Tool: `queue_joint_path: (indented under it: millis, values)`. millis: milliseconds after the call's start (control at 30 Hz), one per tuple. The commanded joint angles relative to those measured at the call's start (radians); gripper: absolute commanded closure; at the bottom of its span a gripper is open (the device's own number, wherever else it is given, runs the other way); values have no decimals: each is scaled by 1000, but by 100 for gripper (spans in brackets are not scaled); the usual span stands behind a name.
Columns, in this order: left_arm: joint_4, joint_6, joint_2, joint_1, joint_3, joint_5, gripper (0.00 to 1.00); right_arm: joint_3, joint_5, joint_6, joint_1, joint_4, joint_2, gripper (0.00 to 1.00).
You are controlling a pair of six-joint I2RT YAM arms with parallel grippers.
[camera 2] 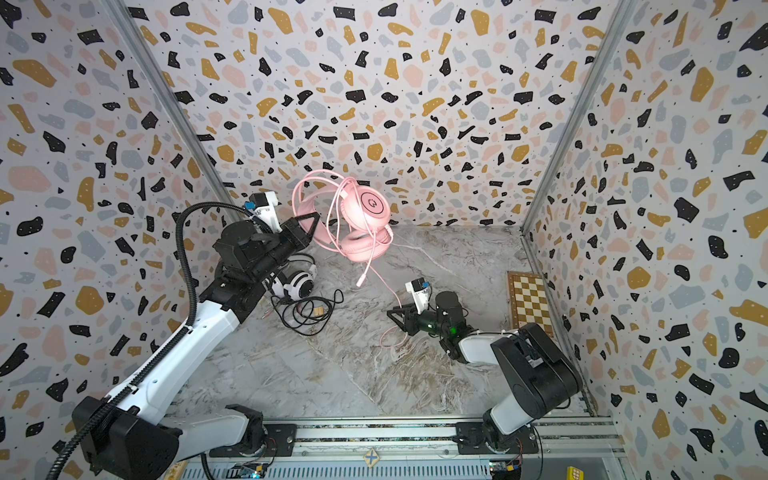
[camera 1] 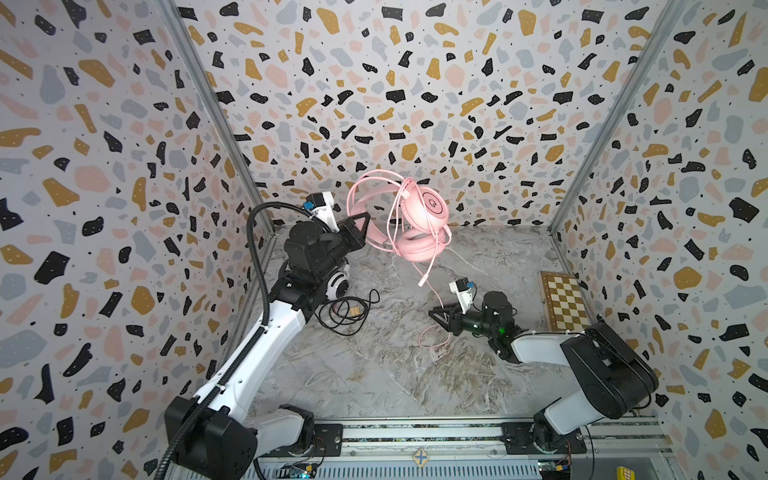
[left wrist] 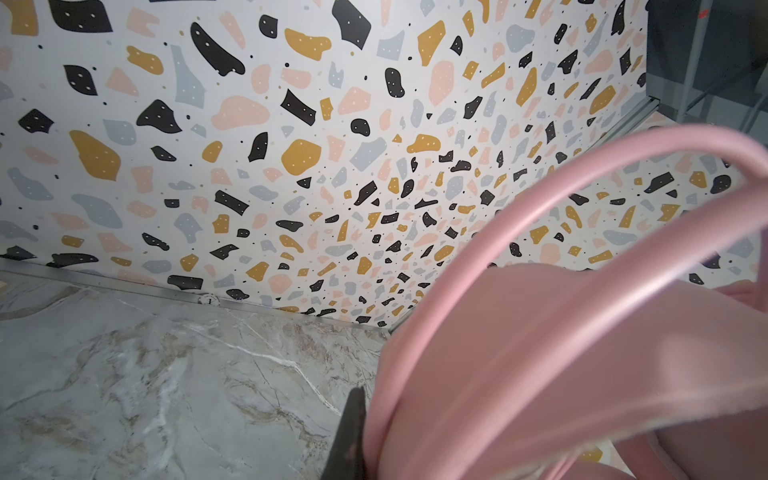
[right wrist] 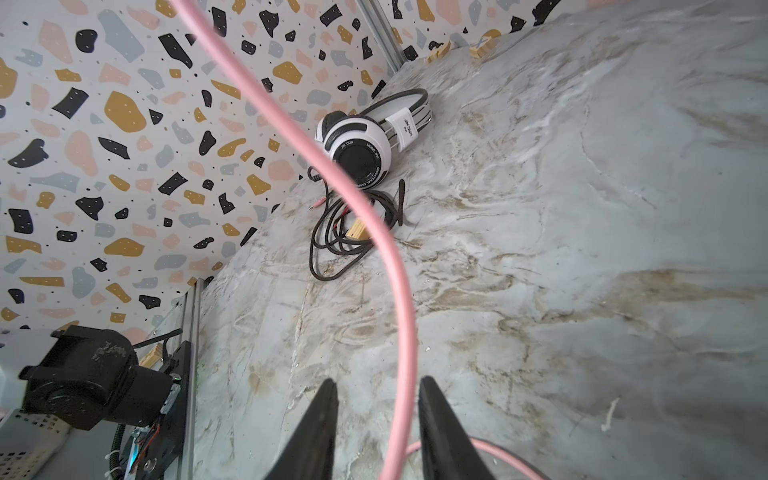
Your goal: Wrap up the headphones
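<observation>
My right gripper will next grab the pink cable's hanging part (camera 1: pixel 433 293), between the earcups and the loose loop. Then it can wrap the headphones (camera 1: pixel 422 212).
The pink headphones (camera 1: pixel 428 208) (camera 2: pixel 370 205) hang in the air near the back wall. My left gripper (camera 1: pixel 365 220) (camera 2: pixel 316 220) is shut on their headband (left wrist: pixel 540 353), which hides one finger. Several turns of pink cable (camera 1: pixel 392 216) drape over the earcups. The cable runs down to a loose loop (camera 1: pixel 434 338) on the table. My right gripper (camera 1: pixel 432 313) (camera 2: pixel 390 313) (right wrist: pixel 379 381) stands open low over the table, and the pink cable (right wrist: pixel 409 332) passes between its fingers without being pinched. The white headphones (camera 2: pixel 297 284) (right wrist: pixel 359 141) lie under my left arm beside their black cable (camera 1: pixel 345 311).
A small wooden block (camera 1: pixel 354 311) sits inside the black cable coil. A folded chessboard (camera 1: pixel 565 301) (camera 2: pixel 532 299) lies along the right wall. The pink microphone boom (camera 1: pixel 422 282) dangles below the raised headset. Patterned walls close in the marble table (camera 1: pixel 374 374) on three sides.
</observation>
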Motion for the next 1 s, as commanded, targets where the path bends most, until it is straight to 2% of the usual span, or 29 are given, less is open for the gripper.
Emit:
queue_joint_path:
  millis: [0, 133, 333, 400, 567, 733, 967]
  values:
    - [117, -47, -22, 17, 55, -32, 100, -13, -6, -13, 5, -16, -57, 66]
    - [90, -64, -10, 31, 63, -71, 100, -29, 8, -25, 6, -42, -93, 72]
    - [124, -90, -1, 32, 57, -48, 100, -5, -16, -20, 12, -48, -69, 94]
    - [114, -90, -2, 32, 59, -69, 100, 0, -20, -15, 24, -46, -68, 98]
    - [33, -129, -5, 32, 73, -211, 100, 32, 43, -57, 83, -162, -99, 100]
    - [-105, -190, 9, 28, 93, -412, 100, 110, 189, -166, 215, -414, -199, 99]
    - [-168, -166, 81, 6, 115, -582, 100, 258, 337, -258, 386, -712, -360, 99]
